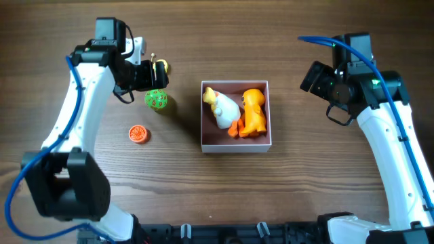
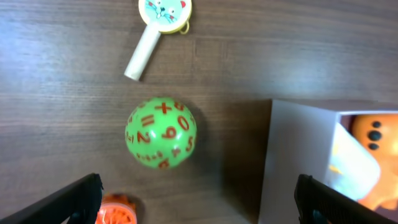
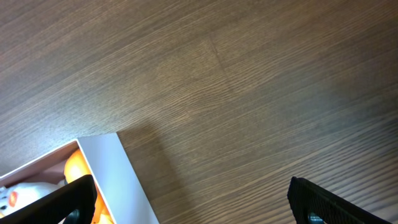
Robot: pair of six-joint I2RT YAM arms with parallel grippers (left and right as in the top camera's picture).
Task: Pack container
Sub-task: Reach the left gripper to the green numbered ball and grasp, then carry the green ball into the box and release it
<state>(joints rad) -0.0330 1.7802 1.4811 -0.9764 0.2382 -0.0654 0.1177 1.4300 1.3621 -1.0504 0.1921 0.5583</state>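
Note:
Next, the left gripper grips the green ball (image 1: 156, 99) by its opposite sides, which leaves the ball's bottom free to settle into the container (image 1: 237, 145).
The container (image 1: 237, 145), a small white-walled square box, sits mid-table holding a white duck toy (image 1: 222, 107) and an orange toy (image 1: 253, 112). A green ball (image 1: 156, 99) with orange numerals lies to its left; in the left wrist view the ball (image 2: 161, 132) is ahead of my open left gripper (image 2: 199, 202), beside the container's wall (image 2: 292, 162). My left gripper (image 1: 144, 76) hovers just above the ball, empty. My right gripper (image 1: 324, 95) hangs open and empty to the right of the container; its view shows the gripper (image 3: 196, 202) over bare wood by the container's corner (image 3: 118, 174).
A small orange disc (image 1: 138, 133) lies left of the container and shows by the left finger (image 2: 115, 210). A yellow cat-face rattle (image 2: 155, 25) with a white handle lies beyond the ball, partly under the left gripper in the overhead view.

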